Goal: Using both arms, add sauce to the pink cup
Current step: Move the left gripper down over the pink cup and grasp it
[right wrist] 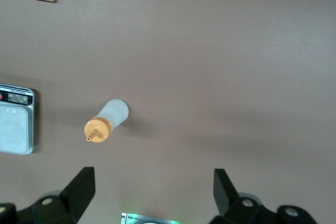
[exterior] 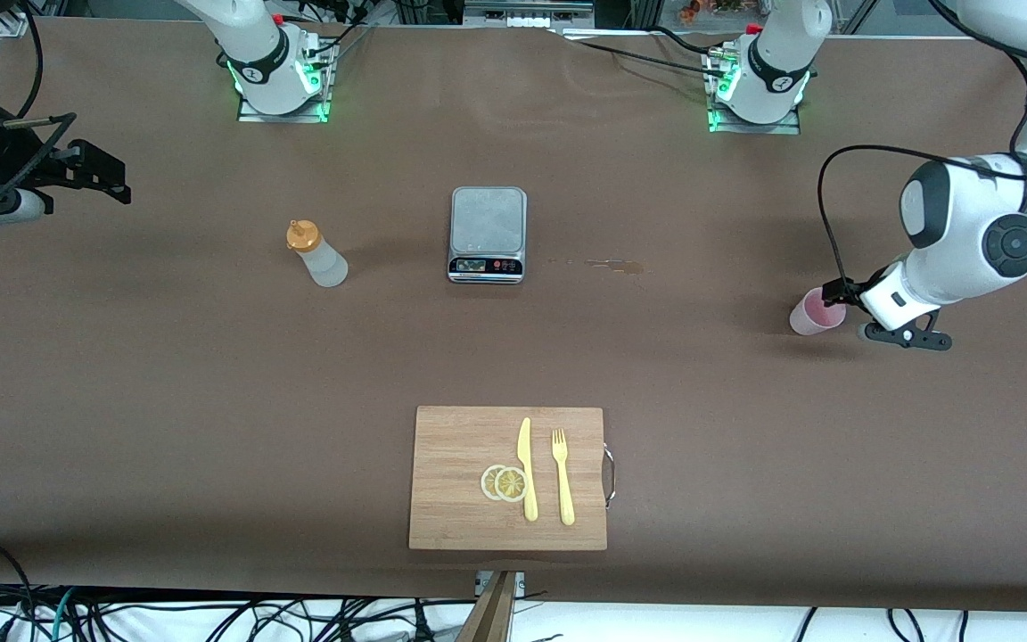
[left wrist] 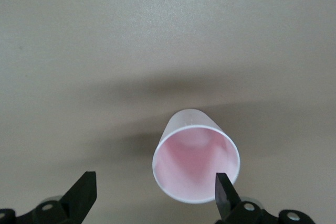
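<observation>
I should reach with my left gripper to the pink cup and grip its rim, so that the pink cup's opening (exterior: pixel 826 309) stays free for the sauce.
The sauce bottle (exterior: pixel 317 256), whitish with an orange cap, stands on the brown table toward the right arm's end, beside the scale. It also shows in the right wrist view (right wrist: pixel 107 121). My right gripper (exterior: pixel 99 171) is open and empty, up over the table's right-arm end, well apart from the bottle; its jaws (right wrist: pixel 153 187) stand wide. The pink cup (exterior: pixel 814 312) stands upright toward the left arm's end. My left gripper (exterior: pixel 870 314) is low beside it and open. In the left wrist view the cup (left wrist: pixel 195 156) sits just ahead of the open gripper (left wrist: pixel 155 187), close to one fingertip (left wrist: pixel 224 188), not gripped.
A kitchen scale (exterior: pixel 488 218) stands mid-table with a small stain (exterior: pixel 612 264) beside it. A wooden cutting board (exterior: pixel 451 446) nearer the front camera carries a yellow knife (exterior: pixel 527 468), a fork (exterior: pixel 562 477) and lemon slices (exterior: pixel 505 482). Two green-lit arm bases (exterior: pixel 277 76) stand along the table's edge.
</observation>
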Motion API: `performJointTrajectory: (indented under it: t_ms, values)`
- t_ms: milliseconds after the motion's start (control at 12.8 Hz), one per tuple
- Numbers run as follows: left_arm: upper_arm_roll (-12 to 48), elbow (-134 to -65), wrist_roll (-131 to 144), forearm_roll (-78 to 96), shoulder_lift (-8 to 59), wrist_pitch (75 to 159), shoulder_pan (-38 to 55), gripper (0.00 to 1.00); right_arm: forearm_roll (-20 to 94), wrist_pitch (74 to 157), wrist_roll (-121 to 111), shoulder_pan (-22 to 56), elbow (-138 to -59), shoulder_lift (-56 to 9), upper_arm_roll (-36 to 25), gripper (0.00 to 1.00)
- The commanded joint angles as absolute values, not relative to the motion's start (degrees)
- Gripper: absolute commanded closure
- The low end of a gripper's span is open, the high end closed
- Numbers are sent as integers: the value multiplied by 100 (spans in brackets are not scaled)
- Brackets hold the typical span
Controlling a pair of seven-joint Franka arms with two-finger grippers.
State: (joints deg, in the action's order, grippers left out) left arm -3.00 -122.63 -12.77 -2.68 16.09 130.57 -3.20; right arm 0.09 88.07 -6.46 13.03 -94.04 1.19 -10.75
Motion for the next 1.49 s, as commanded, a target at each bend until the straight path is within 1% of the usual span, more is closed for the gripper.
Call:
performJointTrajectory:
  t_ms: [0, 706, 941, 1020, 1255, 1412]
  values:
    - [-343, -12287, -1371, -387, 1723, 13254, -387, 1, 97, 8728, -571, 1292, -9334, 114, -1081, 0]
    - [-343, -12366, -1529, -369, 1775, 13280, -475, 2, 97, 8728, -571, 1292, -9334, 114, -1081, 0]
    - [-343, -12480, -1529, -352, 1775, 13447, -475, 7, 97, 8728, -580, 1275, -9334, 114, -1090, 0]
    - [-343, -12515, -1529, -352, 1775, 13456, -466, 13, 97, 8719, -580, 1266, -9343, 114, -1090, 0]
    - [-343, -12489, -1459, -352, 1775, 13421, -457, 43, 97, 8719, -580, 1257, -9343, 106, -1090, 0]
    - [-343, -12472, -1441, -352, 1775, 13403, -457, 60, 97, 8728, -589, 1257, -9334, 105, -1090, 0]
